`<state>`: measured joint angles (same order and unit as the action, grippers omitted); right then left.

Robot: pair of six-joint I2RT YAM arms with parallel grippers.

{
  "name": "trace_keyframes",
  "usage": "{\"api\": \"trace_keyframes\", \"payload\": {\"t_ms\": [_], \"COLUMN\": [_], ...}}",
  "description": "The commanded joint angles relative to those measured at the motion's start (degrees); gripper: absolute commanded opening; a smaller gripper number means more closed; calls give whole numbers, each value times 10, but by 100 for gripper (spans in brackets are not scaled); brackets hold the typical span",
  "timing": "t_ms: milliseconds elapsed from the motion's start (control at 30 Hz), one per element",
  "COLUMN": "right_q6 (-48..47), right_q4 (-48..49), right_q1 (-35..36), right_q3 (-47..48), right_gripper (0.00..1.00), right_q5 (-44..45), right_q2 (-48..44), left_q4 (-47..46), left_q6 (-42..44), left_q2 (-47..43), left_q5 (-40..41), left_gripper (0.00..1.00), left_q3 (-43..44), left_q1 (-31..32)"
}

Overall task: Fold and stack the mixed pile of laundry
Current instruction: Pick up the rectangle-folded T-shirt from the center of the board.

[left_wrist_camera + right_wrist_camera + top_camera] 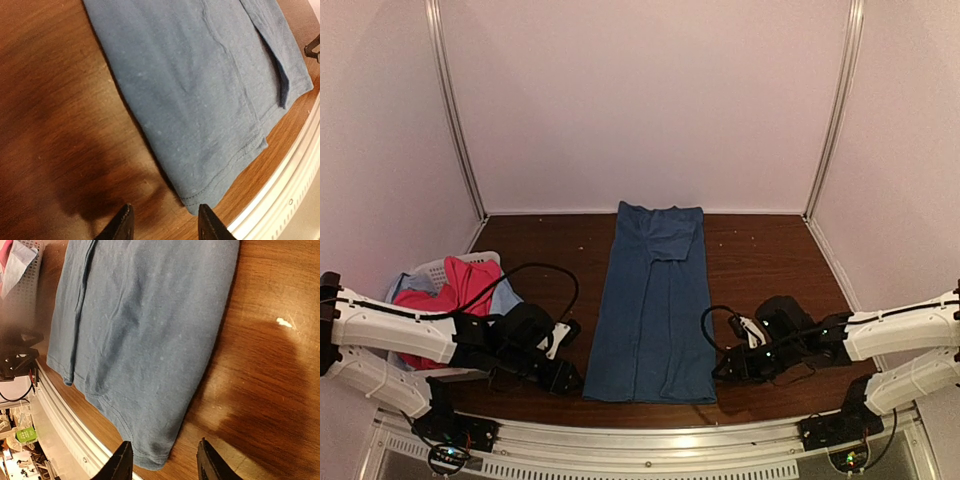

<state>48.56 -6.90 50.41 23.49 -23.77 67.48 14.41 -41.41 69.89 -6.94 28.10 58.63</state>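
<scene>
The hem needs to be folded over evenly. My left gripper will next take the dark blue T-shirt (pixel 653 305) by its near hem corner (pixel 590 393), opposite my right gripper.
The dark blue T-shirt (pixel 653 305) lies flat on the wooden table, folded into a long strip, its hem toward the near edge. My left gripper (pixel 568 378) is open and empty, just left of the shirt's near left corner (pixel 197 202). My right gripper (pixel 728 366) is open and empty, just right of the shirt's near right corner (pixel 155 457). The magenta-pink shirt (pixel 460 290) and the pale light-blue cloth (pixel 506 297) lie in the white slotted basket (pixel 432 270) at the left.
The metal rail (pixel 650 432) runs along the table's near edge, close under both shirt corners. White walls close in the back and sides. A small white speck (pixel 284 322) lies on the wood to the right of the shirt.
</scene>
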Motion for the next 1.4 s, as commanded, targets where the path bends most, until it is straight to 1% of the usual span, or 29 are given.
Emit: {"api": "trace_keyframes", "payload": {"t_ms": [0, 67, 200, 333, 533, 633, 667, 733, 833, 900, 933, 1033, 1167, 1267, 1367], "right_q6": [48, 54, 69, 83, 89, 91, 92, 93, 92, 97, 103, 136, 165, 154, 125], "right_q4": [66, 67, 99, 125, 152, 152, 151, 145, 143, 139, 141, 136, 79, 31, 2], "right_q1": [22, 30, 48, 61, 75, 77, 80, 84, 102, 119, 130, 165, 192, 195, 193], "right_q3": [-8, -13, -23, -29, -27, -26, -26, -27, -31, -35, -39, -57, -66, -54, -30], "right_gripper": [44, 42, 40, 38, 37, 34, 32, 26, 13, 4, 0, 0, 0, 0, 0], "right_q5": [22, 22, 25, 27, 25, 24, 24, 24, 25, 28, 27, 33, 51, 70, 109], "right_q2": [19, 27, 46, 69, 103, 108, 108, 103, 90, 78, 71, 35, -35, -83, -105], "left_q4": [-69, -79, -101, -112, -141, -141, -141, -141, -124, -109, -107, -101, -79, -43, -14], "left_q6": [-39, -46, -58, -56, -58, -57, -57, -53, -46, -45, -47, -69, -95, -83, -43], "left_q2": [18, 25, 36, 49, 78, 84, 83, 80, 74, 72, 69, 48, -15, -70, -76], "left_q5": [-16, -21, -28, -26, -45, -52, -54, -57, -50, -42, -41, -36, -37, -21, 12], "left_gripper": [44, 44, 43, 41, 40, 36, 33, 25, 12, 2, 0, 0, 0, 0, 0], "left_q3": [-13, -19, -33, -31, -32, -31, -32, -30, -19, -10, -8, -18, -40, -36, -2], "left_q1": [11, 14, 15, 16, 20, 25, 29, 42, 74, 101, 114, 146, 164, 164, 163]}}
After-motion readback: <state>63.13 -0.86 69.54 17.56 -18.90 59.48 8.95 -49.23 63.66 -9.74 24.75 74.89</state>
